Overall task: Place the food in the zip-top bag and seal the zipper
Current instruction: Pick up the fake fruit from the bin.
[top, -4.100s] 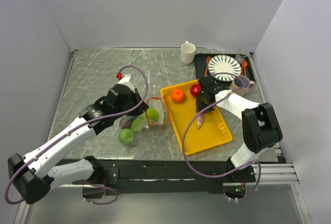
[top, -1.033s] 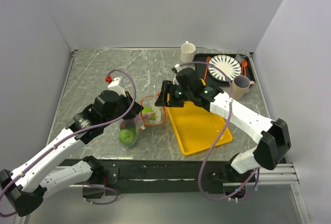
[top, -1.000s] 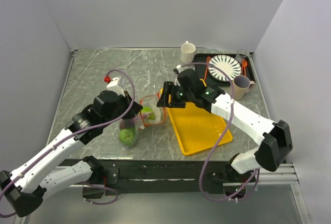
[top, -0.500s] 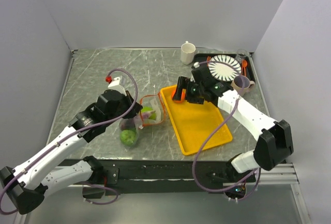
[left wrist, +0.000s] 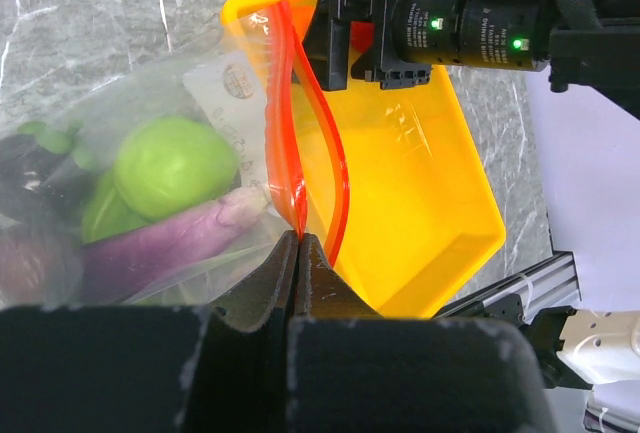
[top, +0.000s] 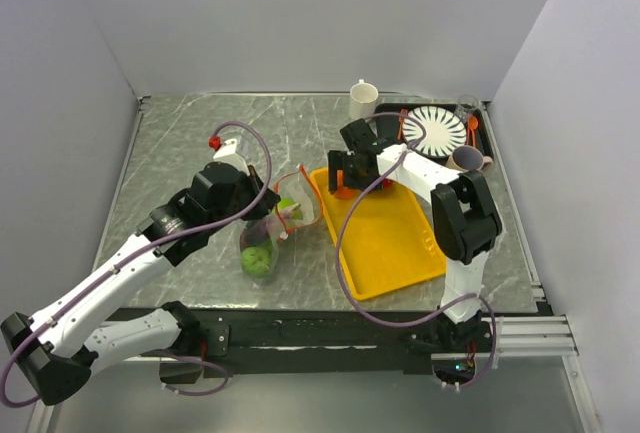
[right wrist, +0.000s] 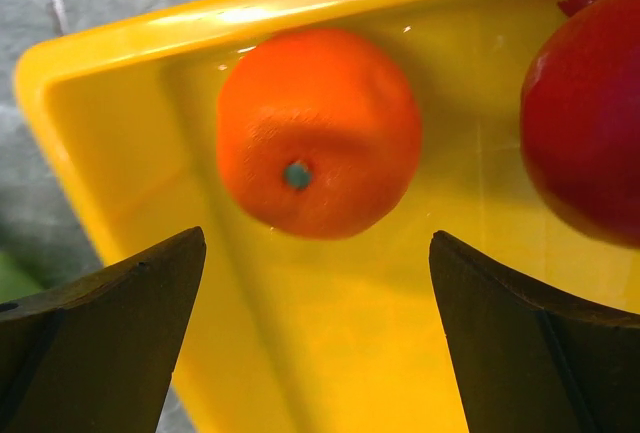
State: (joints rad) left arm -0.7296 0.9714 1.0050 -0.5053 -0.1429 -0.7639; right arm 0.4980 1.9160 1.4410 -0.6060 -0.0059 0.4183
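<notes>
My right gripper needs to move about 3 cm down and about 3 cm outward before it closes on the orange fruit [top: 345,192] [right wrist: 319,135], because the fingers stop short of the fruit's near edge.
My left gripper [left wrist: 298,238] is shut on the zipper [left wrist: 285,123], the orange-red strip along the open mouth of the clear zip-top bag [top: 262,251]. It holds that mouth up beside the yellow tray [top: 390,238]. Inside the bag lie green food [left wrist: 175,165] and a purple piece [left wrist: 170,243]. My right gripper [right wrist: 318,236] hangs open over the tray's far left corner, nothing between its fingers. Just beyond its tips sits the orange fruit [right wrist: 318,133], and the red fruit [right wrist: 585,113] lies to its right.
A white mug [top: 363,101] stands at the back. A black tray with a striped plate [top: 437,131], an orange spoon [top: 472,128] and a mauve cup [top: 465,160] fills the back right. Walls close in the table on three sides.
My right gripper has pulled back from the bag's mouth to the tray's far corner and opened wide. The left gripper has stayed shut on the zipper, shifting the bag slightly.
</notes>
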